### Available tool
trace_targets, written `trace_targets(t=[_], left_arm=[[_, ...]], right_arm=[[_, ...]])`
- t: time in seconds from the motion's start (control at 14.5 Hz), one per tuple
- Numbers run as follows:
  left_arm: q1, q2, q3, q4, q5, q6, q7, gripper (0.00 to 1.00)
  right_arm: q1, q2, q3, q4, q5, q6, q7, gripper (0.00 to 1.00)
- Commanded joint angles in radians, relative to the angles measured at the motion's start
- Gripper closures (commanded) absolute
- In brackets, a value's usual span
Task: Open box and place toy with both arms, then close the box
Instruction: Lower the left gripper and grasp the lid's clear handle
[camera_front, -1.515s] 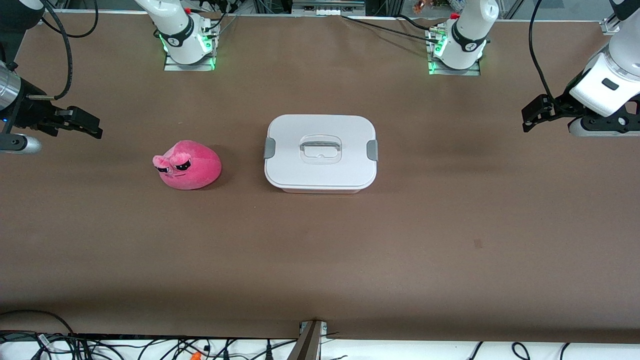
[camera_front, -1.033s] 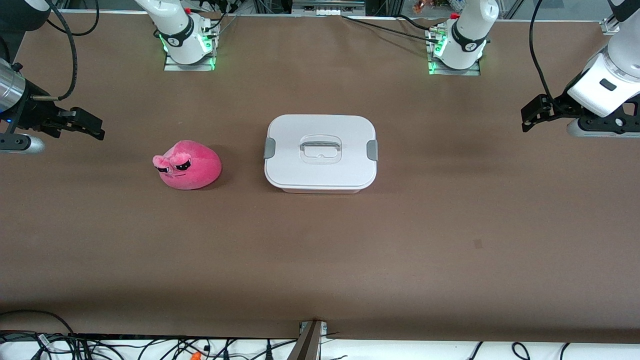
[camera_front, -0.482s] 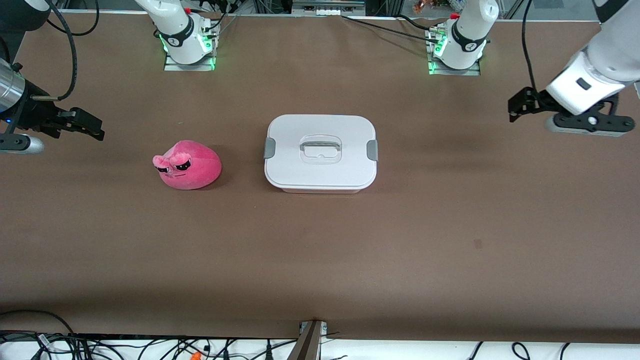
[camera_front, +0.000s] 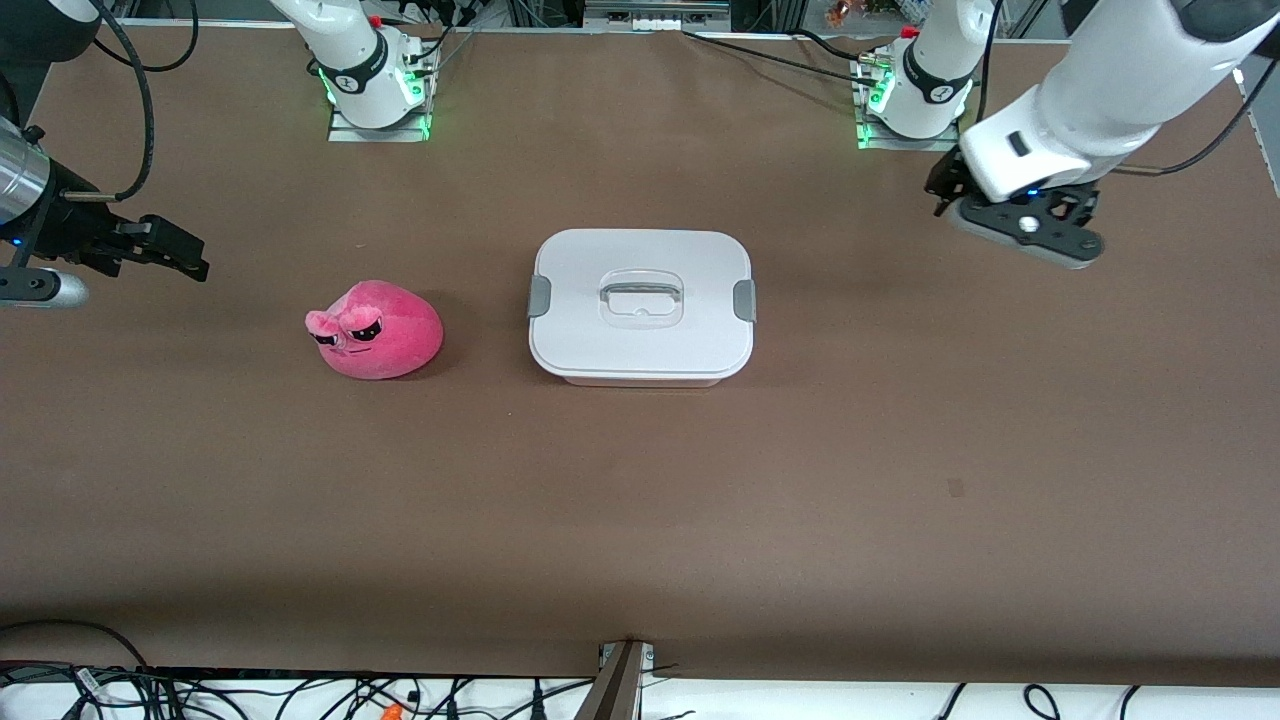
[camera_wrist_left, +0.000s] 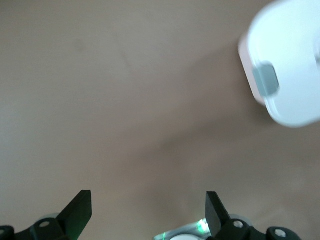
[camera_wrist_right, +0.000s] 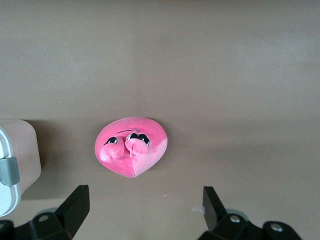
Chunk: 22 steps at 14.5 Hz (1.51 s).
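Note:
Next, the left gripper grabs the lid's recessed handle, to open the box for the hot-pink toy.
The box stands closed at the table's middle, its white lid with grey side clips and recessed handle in place. The hot-pink toy lies on the table beside it, toward the right arm's end. My right gripper is open and empty, hovering at that end; its wrist view shows the toy and a box corner past its open gripper. My left gripper is open and empty over bare table toward the left arm's end; its wrist view shows the box past its gripper.
The brown table carries only the box and the toy. The two arm bases stand along its edge farthest from the front camera. Cables lie along the edge nearest that camera.
My left arm has swung in from the table's end toward the box, its gripper still open. The right arm, toy and box have not moved.

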Motion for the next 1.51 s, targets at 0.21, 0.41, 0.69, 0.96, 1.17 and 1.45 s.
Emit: trace_targets(t=[0.21,0.41,0.69,0.96,1.17,1.45], left_arm=[[-0.019,0.098,-0.189,0.01,-0.047,0.078,0.092,0.0],[-0.058,0.201,-0.289,0.007,-0.03,0.247,0.103,0.0],[-0.078,0.307,-0.295,-0.001,-0.025,0.477,0.299,0.0],[-0.166,0.338,-0.294,-0.053,-0.016,0.677,0.31,0.0],[-0.187,0.342,-0.292,-0.137,0.019,0.807,0.296,0.0],[-0.203,0.385,-0.292,-0.144,0.099,0.868,0.295,0.0]], right_arm=[[-0.006,-0.014,0.004,-0.012,-0.008,0.009,-0.009,0.0],[-0.006,-0.011,0.002,0.0,-0.008,0.007,-0.009,0.0],[-0.006,-0.011,0.002,0.0,-0.008,0.007,-0.009,0.0],[-0.006,-0.011,0.002,0.0,-0.006,0.007,-0.007,0.0],[-0.006,-0.011,0.002,0.0,-0.003,0.007,0.0,0.0],[-0.006,-0.011,0.002,0.0,-0.003,0.007,0.006,0.0]])
